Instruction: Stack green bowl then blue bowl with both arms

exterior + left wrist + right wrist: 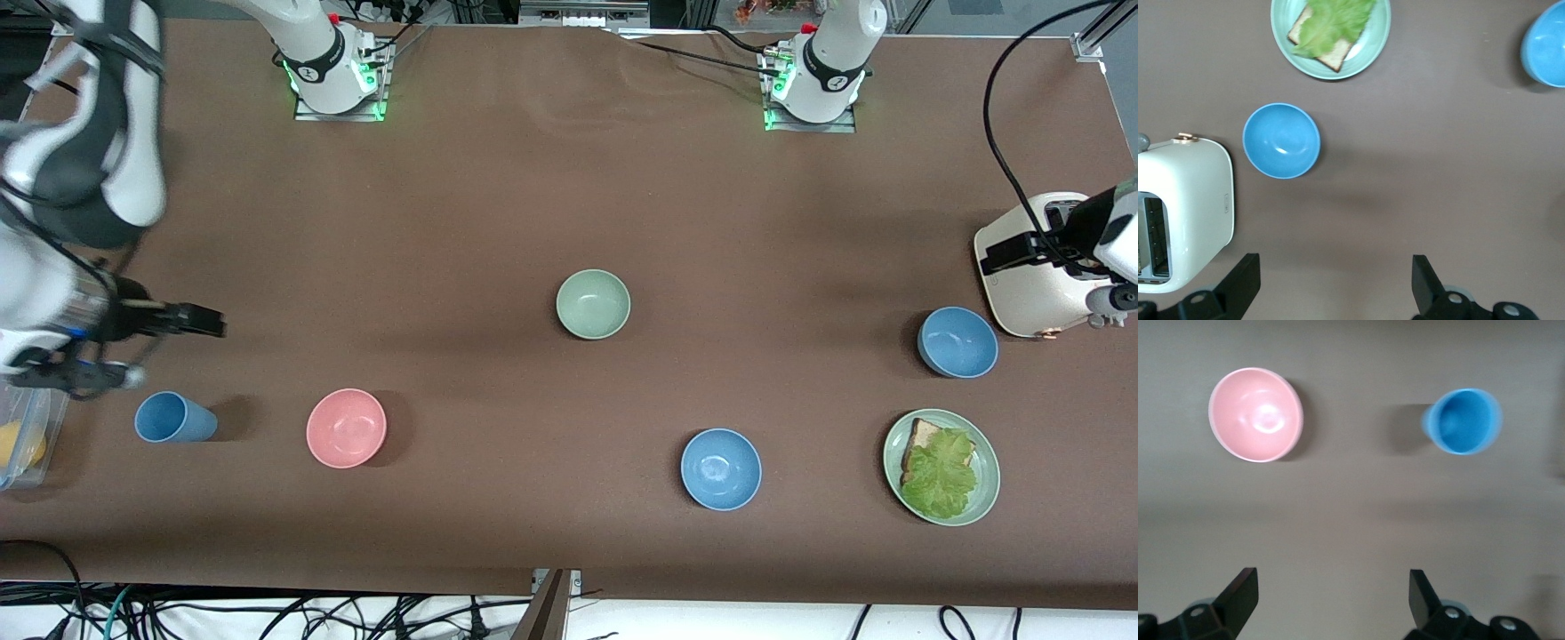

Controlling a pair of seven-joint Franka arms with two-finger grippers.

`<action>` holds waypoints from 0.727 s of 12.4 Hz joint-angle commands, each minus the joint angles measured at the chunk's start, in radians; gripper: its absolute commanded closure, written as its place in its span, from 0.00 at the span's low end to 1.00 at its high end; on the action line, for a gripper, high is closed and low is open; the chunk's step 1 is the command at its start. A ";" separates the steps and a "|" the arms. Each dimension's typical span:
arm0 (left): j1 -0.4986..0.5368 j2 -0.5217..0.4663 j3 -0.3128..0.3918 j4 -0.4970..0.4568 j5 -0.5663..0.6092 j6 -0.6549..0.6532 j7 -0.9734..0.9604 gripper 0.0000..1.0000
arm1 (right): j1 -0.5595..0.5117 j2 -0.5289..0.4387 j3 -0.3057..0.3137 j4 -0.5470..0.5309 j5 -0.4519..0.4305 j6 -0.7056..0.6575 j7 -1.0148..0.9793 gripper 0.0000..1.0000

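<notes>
The blue bowl should stack with the pale green bowl (593,304); my left gripper next grabs the one beside the toaster by its rim.
The pale green bowl (593,304) stands upright near the middle of the table, with neither gripper near it. Two look-alike blue bowls are in view. One blue bowl (957,342) (1281,141) sits beside the toaster at the left arm's end. The other blue bowl (721,468) (1546,43) sits nearer the front camera. My left gripper (1000,258) (1336,280) hangs open and empty over the toaster. My right gripper (209,322) (1333,597) hangs open and empty over bare table at the right arm's end.
A white toaster (1022,284) (1191,200) and a green plate (987,498) (1379,33) with bread and lettuce are at the left arm's end. A pink bowl (346,428) (1256,414), a blue cup (173,418) (1465,421) and a clear container (22,436) are at the right arm's end.
</notes>
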 commanded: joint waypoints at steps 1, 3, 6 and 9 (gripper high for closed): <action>0.096 0.101 -0.006 0.040 -0.013 0.058 0.141 0.00 | -0.161 -0.186 0.188 -0.071 -0.125 -0.004 -0.004 0.00; 0.148 0.185 -0.006 0.068 -0.016 0.130 0.332 0.00 | -0.222 -0.232 0.234 -0.073 -0.130 -0.004 -0.002 0.00; 0.196 0.290 -0.006 0.075 -0.013 0.244 0.514 0.00 | -0.319 -0.275 0.360 -0.102 -0.194 -0.005 -0.007 0.00; 0.223 0.391 -0.004 0.063 -0.013 0.316 0.667 0.00 | -0.391 -0.318 0.420 -0.151 -0.199 -0.059 -0.011 0.00</action>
